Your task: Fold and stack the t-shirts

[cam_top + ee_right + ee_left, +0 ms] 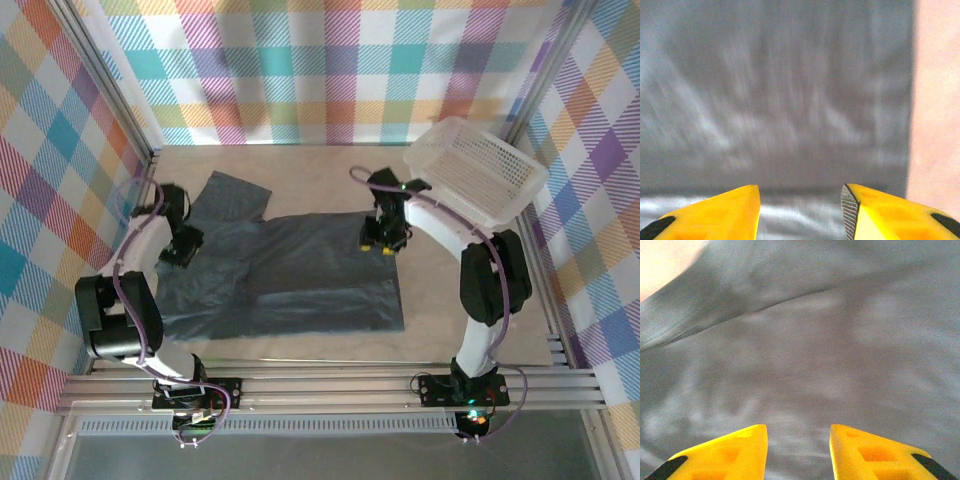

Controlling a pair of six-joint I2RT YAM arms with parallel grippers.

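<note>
The robot's right gripper should next fold the t-shirt's far side over, and for that it should grab the dark slate blue-grey t-shirt (300,275) by its far corner nearest the basket.
The dark slate blue-grey t-shirt (300,275) lies flat across the middle of the table, one sleeve pointing to the far left. My left gripper (183,247) hovers over the shirt's left part. In the left wrist view its yellow fingers (740,445) stand apart, and between them my left gripper (798,432) holds nothing, with the t-shirt (815,340) below. My right gripper (380,242) is at the shirt's far right edge. In the right wrist view my right gripper (800,192) is open over a fold line of the t-shirt (780,90).
A white lattice basket (475,170) sits tilted at the back right, close to the right arm. Bare beige table (935,100) shows right of the shirt's edge. Plaid curtain walls and metal frame posts close in the workspace.
</note>
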